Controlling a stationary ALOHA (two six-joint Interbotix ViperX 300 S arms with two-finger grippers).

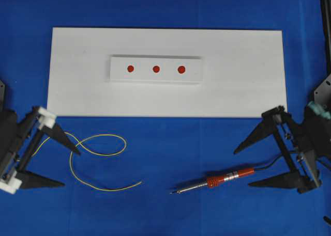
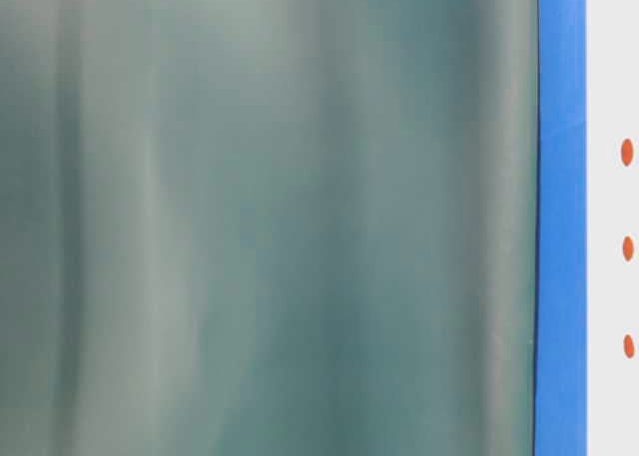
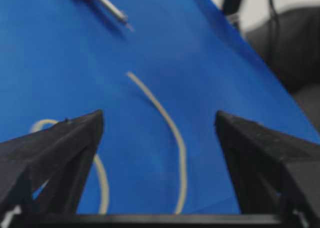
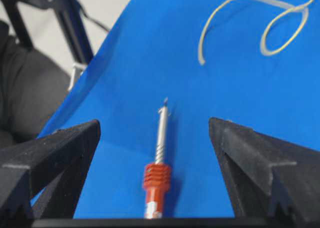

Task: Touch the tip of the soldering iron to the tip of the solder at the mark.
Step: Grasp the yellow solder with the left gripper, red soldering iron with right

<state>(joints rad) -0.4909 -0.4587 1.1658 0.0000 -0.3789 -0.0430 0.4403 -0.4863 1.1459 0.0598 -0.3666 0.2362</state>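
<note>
My left gripper grabs the solder by its yellow wire [image 1: 72,169] next, to bring the solder's tip to the mark.
The solder [image 1: 106,135], a thin curly yellow wire, lies on the blue cloth at the lower left. My left gripper [image 1: 71,169] stands open beside its left bend; in the left wrist view the solder [image 3: 170,123] runs between the spread fingers of the left gripper [image 3: 159,113], untouched. The soldering iron [image 1: 227,177] lies flat at the lower right, its dark tip [image 1: 172,192] pointing left. My right gripper [image 1: 242,168] is open around the handle's rear end, apart from it; the right wrist view shows the soldering iron [image 4: 156,180] centred between the wide jaws of the right gripper [image 4: 154,120]. Three red marks [image 1: 156,68] sit on a small white block.
A large white board [image 1: 248,91] carries the white block [image 1: 155,78] behind both tools. The iron's black cord [image 1: 269,166] trails toward the right arm. A blurred grey-green surface [image 2: 270,217] fills most of the table-level view, with the red marks [image 2: 627,152] at its right edge.
</note>
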